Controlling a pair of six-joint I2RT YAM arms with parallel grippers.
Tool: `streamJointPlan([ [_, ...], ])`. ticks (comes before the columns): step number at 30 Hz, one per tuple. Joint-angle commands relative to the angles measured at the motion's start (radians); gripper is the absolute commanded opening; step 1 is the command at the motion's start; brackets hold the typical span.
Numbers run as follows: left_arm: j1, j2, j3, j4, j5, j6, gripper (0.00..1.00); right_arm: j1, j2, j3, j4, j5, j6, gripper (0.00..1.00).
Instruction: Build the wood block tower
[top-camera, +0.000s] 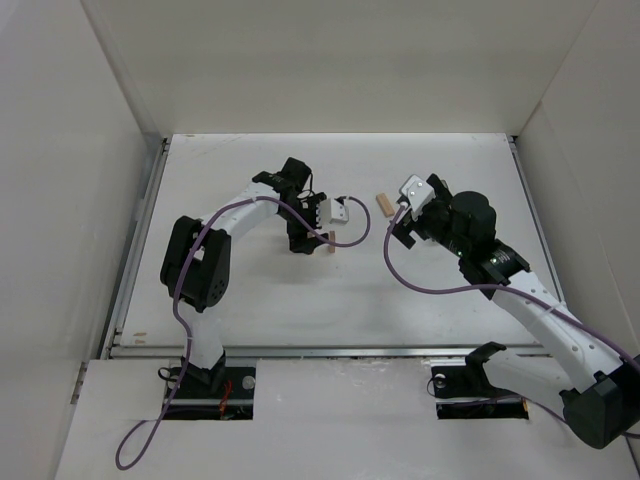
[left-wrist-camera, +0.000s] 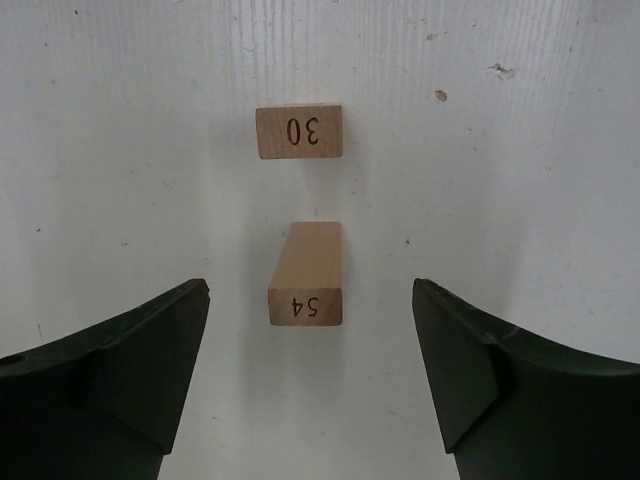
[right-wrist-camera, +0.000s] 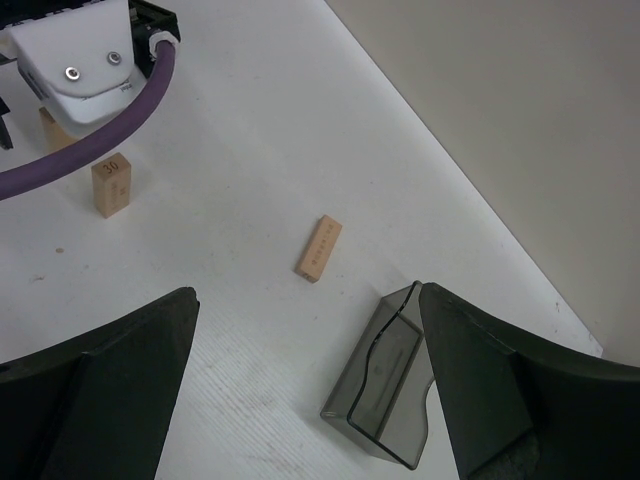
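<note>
My right gripper grabs the flat plank (top-camera: 385, 204) (right-wrist-camera: 319, 248) across its long sides next, around mid-length. This keeps the plank's ends and bottom free to bridge the uprights.
Two short light-tan wooden uprights stand on the white table. The one marked 54 (left-wrist-camera: 306, 272) stands between the fingers of my left gripper (left-wrist-camera: 310, 292), which is open and clear of it on both sides. The one marked 30 (left-wrist-camera: 299, 131) stands a little beyond it. From above, my left gripper (top-camera: 301, 243) points down beside a block (top-camera: 331, 244). The flat plank (right-wrist-camera: 319, 248) lies loose on the table, also visible from above (top-camera: 383, 203). My right gripper (right-wrist-camera: 308, 300) hangs open and empty above the table, short of the plank; from above the right gripper (top-camera: 400, 232) is right of the blocks.
A translucent dark grey plastic container (right-wrist-camera: 390, 385) sits open-top on the table, well below my right gripper's right finger. The left wrist's white camera housing (right-wrist-camera: 80, 60) and purple cable (right-wrist-camera: 90, 160) partly hide the farther upright. White walls (top-camera: 90, 200) enclose the table.
</note>
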Motion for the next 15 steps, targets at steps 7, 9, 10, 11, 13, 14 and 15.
streamJointPlan([
  [7, -0.006, -0.016, 0.068, -0.073, 0.025, 0.041, 0.85, -0.006, 0.002, 0.131, 0.022, 0.006, 0.089, 1.00],
  [9, -0.006, -0.016, 0.077, -0.087, 0.025, 0.052, 0.87, -0.016, 0.042, 0.161, 0.022, 0.006, 0.132, 1.00],
  [10, -0.006, -0.027, 0.090, -0.101, 0.034, 0.063, 0.88, -0.026, 0.085, 0.198, 0.011, 0.027, 0.170, 1.00],
  [11, -0.006, -0.027, 0.090, -0.101, 0.034, 0.063, 0.90, -0.026, 0.110, 0.221, -0.007, 0.027, 0.171, 1.00],
  [13, 0.003, -0.041, 0.099, -0.125, 0.034, 0.063, 0.91, -0.045, 0.162, 0.296, -0.038, 0.041, 0.236, 1.00],
  [14, 0.003, -0.051, 0.099, -0.125, 0.043, 0.073, 0.92, -0.046, 0.217, 0.319, -0.047, 0.041, 0.255, 1.00],
  [15, 0.012, -0.064, 0.099, -0.138, 0.043, 0.073, 0.93, -0.056, 0.245, 0.341, -0.056, 0.041, 0.267, 1.00],
])
